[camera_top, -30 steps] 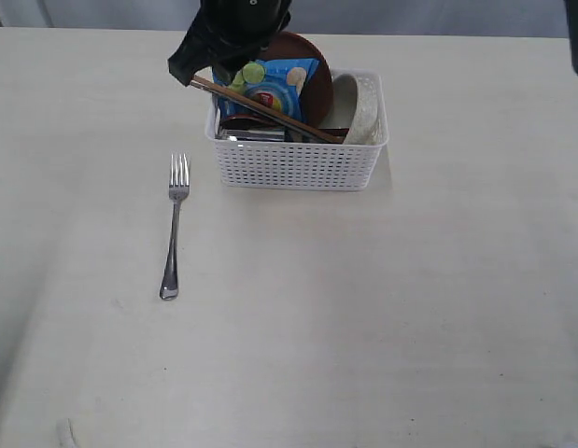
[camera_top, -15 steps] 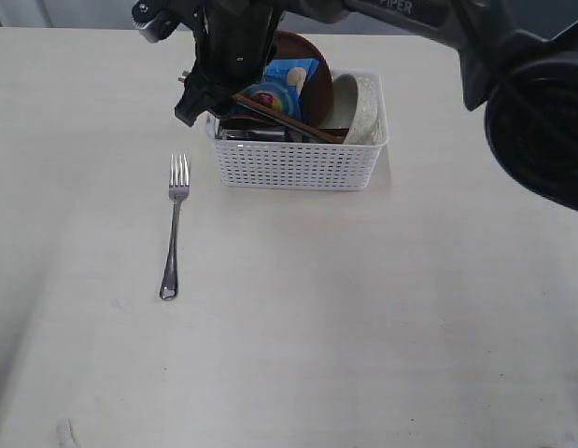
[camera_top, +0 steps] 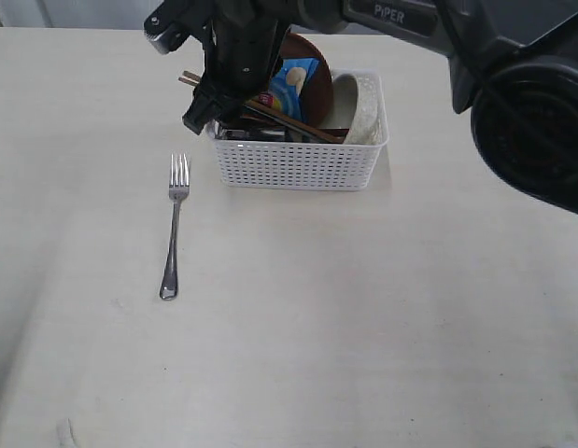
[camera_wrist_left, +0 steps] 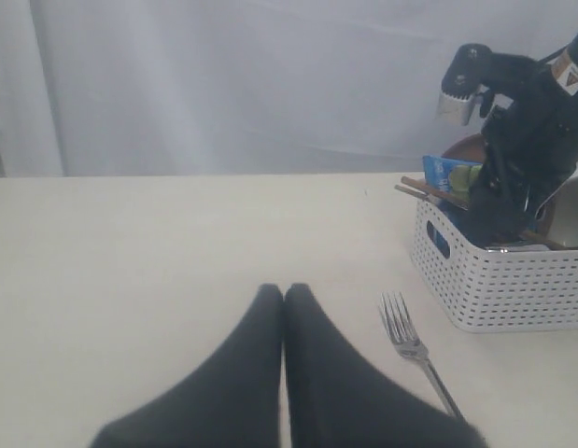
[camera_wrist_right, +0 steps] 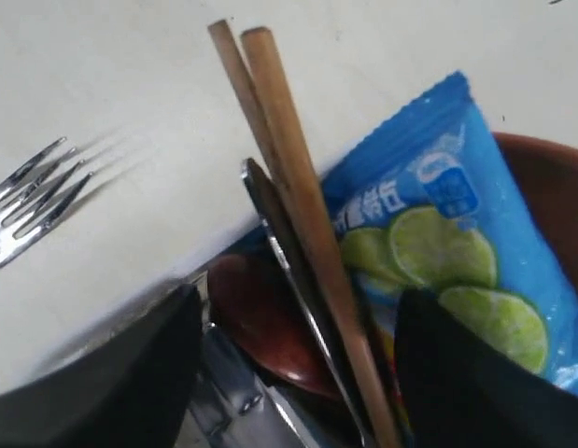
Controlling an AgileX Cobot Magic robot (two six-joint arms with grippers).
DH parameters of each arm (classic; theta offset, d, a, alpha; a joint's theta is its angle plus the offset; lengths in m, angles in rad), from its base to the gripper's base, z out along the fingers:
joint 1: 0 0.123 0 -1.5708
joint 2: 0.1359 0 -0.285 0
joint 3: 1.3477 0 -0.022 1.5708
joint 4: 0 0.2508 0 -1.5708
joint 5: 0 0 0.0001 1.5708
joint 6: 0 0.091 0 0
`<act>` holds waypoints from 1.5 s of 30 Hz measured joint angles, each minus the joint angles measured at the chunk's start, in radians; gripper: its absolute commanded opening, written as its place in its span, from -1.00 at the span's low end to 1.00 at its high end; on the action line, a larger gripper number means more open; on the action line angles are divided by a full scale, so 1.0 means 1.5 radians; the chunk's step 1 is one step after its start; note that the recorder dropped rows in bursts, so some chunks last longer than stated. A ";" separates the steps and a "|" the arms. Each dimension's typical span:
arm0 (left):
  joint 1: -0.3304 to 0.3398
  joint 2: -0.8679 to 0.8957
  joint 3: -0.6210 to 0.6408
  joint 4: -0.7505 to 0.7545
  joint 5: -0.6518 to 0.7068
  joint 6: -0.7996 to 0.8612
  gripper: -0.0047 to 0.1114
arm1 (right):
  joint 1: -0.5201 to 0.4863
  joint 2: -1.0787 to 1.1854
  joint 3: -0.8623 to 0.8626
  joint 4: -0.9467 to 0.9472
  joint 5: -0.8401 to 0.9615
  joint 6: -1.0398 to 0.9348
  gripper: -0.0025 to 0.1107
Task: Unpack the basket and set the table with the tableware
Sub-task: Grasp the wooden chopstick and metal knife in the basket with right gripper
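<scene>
I need to close my right gripper on one wooden chopstick and the metal knife now, since my fingers are beside them, with the dark red spoon underneath.
The white basket [camera_top: 298,163] stands at the far middle of the table [camera_top: 382,308] and holds two wooden chopsticks [camera_top: 270,112], an off-white bowl [camera_top: 361,107] on edge, a brown plate [camera_top: 317,70] and a blue chip bag [camera_top: 293,79]. My right gripper [camera_top: 212,114] reaches across into the basket's left end. It is open [camera_wrist_right: 298,373], and between its fingers lie the chopsticks [camera_wrist_right: 289,177], the knife [camera_wrist_right: 293,266] and the dark red spoon [camera_wrist_right: 265,322]; it grips none of them. The fork [camera_top: 175,224] lies on the table left of the basket. My left gripper [camera_wrist_left: 284,291] is shut and empty, high over the table, well back from the fork [camera_wrist_left: 415,350].
The right arm [camera_top: 475,56] spans the far right of the exterior view above the basket. A steel piece [camera_wrist_right: 234,392] shows in the basket under the spoon. A pale curtain [camera_wrist_left: 223,84] hangs beyond the table's far edge.
My right gripper has come down from above the basket to its left end and its jaws have spread. The fork and the basket's contents have not moved.
</scene>
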 measured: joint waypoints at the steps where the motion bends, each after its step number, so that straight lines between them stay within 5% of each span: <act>1: 0.000 0.000 0.000 0.000 0.000 0.000 -0.92 | 0.000 0.003 0.000 0.000 0.000 0.000 -0.14; 9: 0.000 0.000 0.000 0.000 0.000 0.000 -0.92 | 0.000 0.009 -0.001 -0.043 -0.019 -0.006 -0.96; 45: 0.000 0.000 0.000 0.000 0.000 0.000 -0.92 | -0.003 -0.105 -0.001 0.005 0.034 -0.042 -0.96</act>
